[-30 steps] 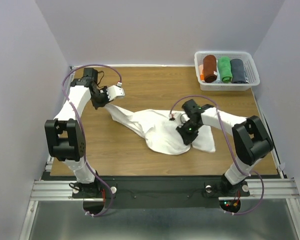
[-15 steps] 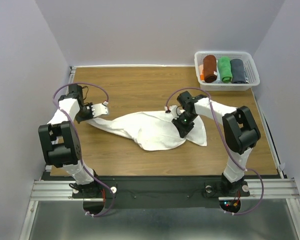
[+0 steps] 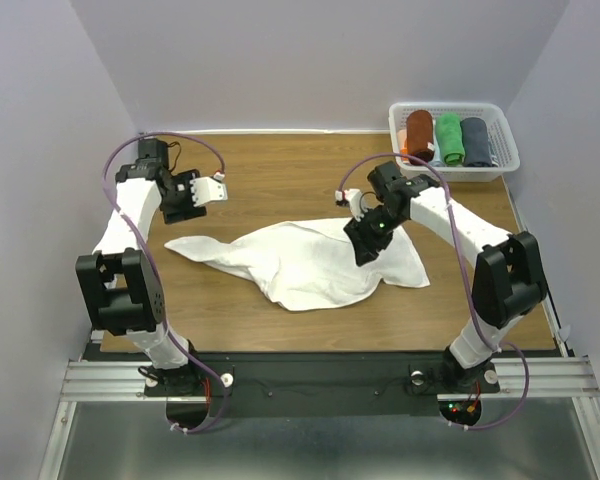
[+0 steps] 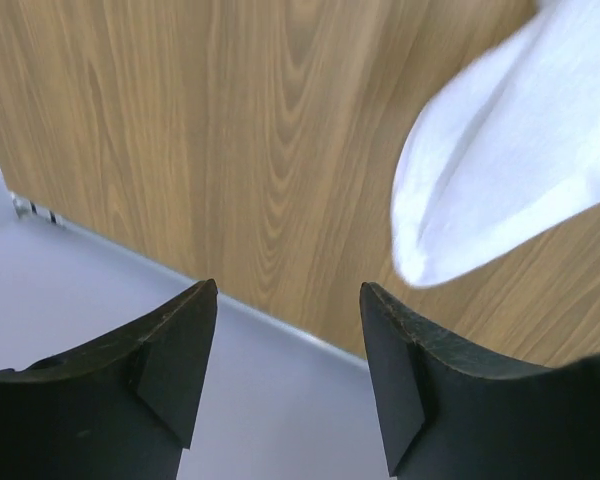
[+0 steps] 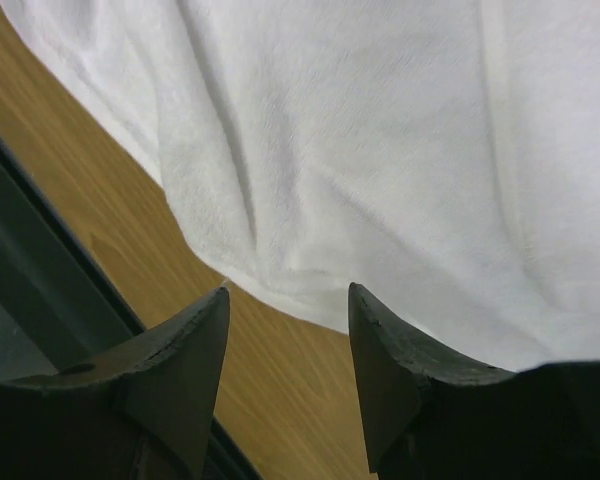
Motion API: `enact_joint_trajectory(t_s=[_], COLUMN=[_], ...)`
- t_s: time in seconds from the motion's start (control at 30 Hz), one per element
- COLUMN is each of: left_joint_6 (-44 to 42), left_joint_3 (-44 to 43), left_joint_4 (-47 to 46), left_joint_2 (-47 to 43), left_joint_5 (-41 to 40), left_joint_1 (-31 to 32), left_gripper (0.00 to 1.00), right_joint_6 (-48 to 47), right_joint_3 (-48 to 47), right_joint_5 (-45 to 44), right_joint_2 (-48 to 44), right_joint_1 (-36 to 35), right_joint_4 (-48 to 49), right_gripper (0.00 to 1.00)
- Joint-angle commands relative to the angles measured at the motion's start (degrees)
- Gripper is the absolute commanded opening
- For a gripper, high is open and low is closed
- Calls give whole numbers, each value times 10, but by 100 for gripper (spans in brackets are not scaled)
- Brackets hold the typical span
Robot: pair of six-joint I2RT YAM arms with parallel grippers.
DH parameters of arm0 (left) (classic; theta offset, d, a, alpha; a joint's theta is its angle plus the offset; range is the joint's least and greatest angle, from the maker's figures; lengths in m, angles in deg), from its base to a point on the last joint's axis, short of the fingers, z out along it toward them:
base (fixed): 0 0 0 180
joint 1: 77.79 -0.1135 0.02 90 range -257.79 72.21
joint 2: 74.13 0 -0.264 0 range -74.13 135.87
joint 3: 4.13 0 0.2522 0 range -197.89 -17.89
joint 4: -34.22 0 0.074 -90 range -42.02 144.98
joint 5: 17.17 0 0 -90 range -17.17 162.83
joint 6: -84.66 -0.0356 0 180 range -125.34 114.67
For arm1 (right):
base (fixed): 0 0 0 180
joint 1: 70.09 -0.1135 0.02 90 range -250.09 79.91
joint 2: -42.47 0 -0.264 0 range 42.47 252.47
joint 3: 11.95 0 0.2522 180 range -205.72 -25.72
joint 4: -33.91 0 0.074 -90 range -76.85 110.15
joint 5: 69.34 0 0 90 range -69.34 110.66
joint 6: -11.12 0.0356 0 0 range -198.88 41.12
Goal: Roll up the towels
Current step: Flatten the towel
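My left gripper is about to grab the white towel (image 3: 310,262) by the creased part to the right of its narrow corner (image 3: 174,243), so that it can pull the creased cloth out flat for rolling.
A white towel (image 3: 310,262) lies loosely spread and creased across the middle of the table, its narrow left corner (image 4: 500,170) resting flat on the wood. My left gripper (image 3: 216,187) (image 4: 288,290) hangs open above bare table behind that corner, nothing between its fingers. My right gripper (image 3: 364,248) (image 5: 288,292) stands open just over the towel's right part (image 5: 380,140), near its front edge, not pinching the cloth. A dark slate towel (image 3: 475,141) sits rolled up in the basket.
A white basket (image 3: 412,171) at the back right corner also holds a rust-brown roll (image 3: 419,137) and a green roll (image 3: 449,138). Grey walls close in the table on the left, back and right. The table's left edge (image 4: 280,318) shows under my left gripper.
Both grippers opened and let go of the white towel. The left gripper rose and drew back from the towel's left corner, which dropped flat. The right end now lies spread.
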Motion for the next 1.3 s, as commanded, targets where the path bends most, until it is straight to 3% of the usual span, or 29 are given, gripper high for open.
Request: enact_joint_trajectory(t_s=[0.0,0.13,0.33,0.8,0.97,1.2,1.27], left_joint_6=[88,209,249,214,191,181,182], left_joint_3=[-32,-16,-14,-12,10,43,48], left_joint_4=[72,31,-18,-4,17,32,25], left_joint_2=[-31,-19,60,166,159,156,156], left_joint_5=[115,167,204,172,149,124,119], left_joint_1=[80,193,267,301,301,301,301], left_gripper=[70,70,70,70,56,58,47], right_joint_6=[26,65,98,118,117,117,117], right_joint_3=[-47,-75,-118,-121,-112,-110,-110], right_joint_5=[-23,-103,-132,-182,-191,-193,-195], right_joint_2=[10,89,154,221,228,233,232], right_joint_1=[4,5,10,11,16,22,22], right_joint_4=[39,89,127,151,151,151,150], right_gripper=[56,52,52,51,50,50,49])
